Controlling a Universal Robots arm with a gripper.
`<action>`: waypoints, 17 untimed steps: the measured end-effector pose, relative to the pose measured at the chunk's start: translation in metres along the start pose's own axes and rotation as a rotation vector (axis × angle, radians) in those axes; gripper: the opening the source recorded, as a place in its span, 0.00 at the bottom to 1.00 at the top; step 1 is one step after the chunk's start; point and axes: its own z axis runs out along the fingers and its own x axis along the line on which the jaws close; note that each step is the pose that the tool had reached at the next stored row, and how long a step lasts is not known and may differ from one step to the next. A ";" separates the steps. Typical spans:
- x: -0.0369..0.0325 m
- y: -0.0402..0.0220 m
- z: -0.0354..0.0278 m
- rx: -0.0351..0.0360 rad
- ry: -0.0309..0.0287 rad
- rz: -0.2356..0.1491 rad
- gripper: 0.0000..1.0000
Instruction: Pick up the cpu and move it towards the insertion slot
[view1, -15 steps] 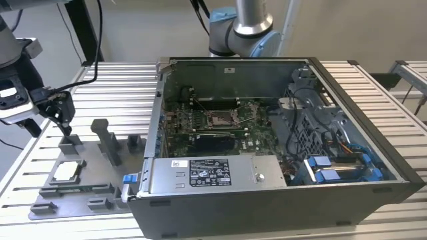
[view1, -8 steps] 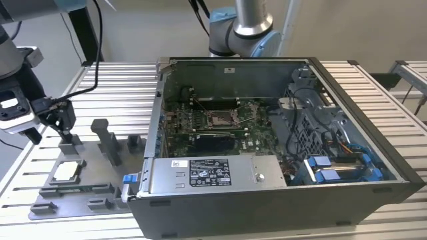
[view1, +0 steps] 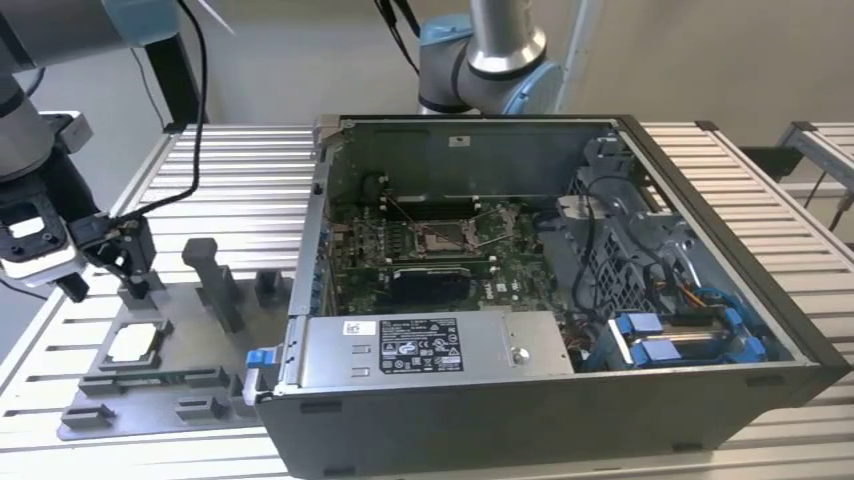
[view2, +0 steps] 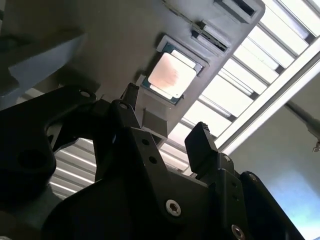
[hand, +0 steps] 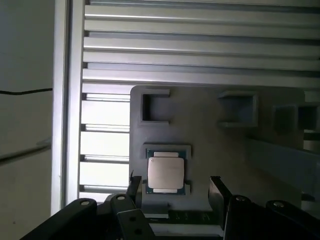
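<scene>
My gripper picks up the cpu by its open side edges next, since raised grey sides of the fixture plate hug the cpu's tabbed ends.
The cpu is a small silvery square chip lying flat in a recess of the grey fixture plate, at the exterior view's left. My gripper hangs open just above and slightly behind it, holding nothing. In both wrist views the cpu lies between and beyond the two black fingertips, apart from them. The insertion slot, a square socket with a shiny metal frame, sits on the motherboard inside the open computer case.
Upright grey plastic blocks stand on the fixture plate between the gripper and the case wall. My arm's base stands behind the case. A power supply box and blue-tabbed drive bays fill the case's front. A ribbed metal table lies underneath.
</scene>
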 end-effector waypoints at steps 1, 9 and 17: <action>0.0000 -0.0006 0.0018 0.0001 0.0001 0.000 1.00; 0.0002 -0.0040 0.0200 0.0000 0.0001 0.000 1.00; 0.0011 -0.0049 0.0346 0.0001 0.0001 0.000 1.00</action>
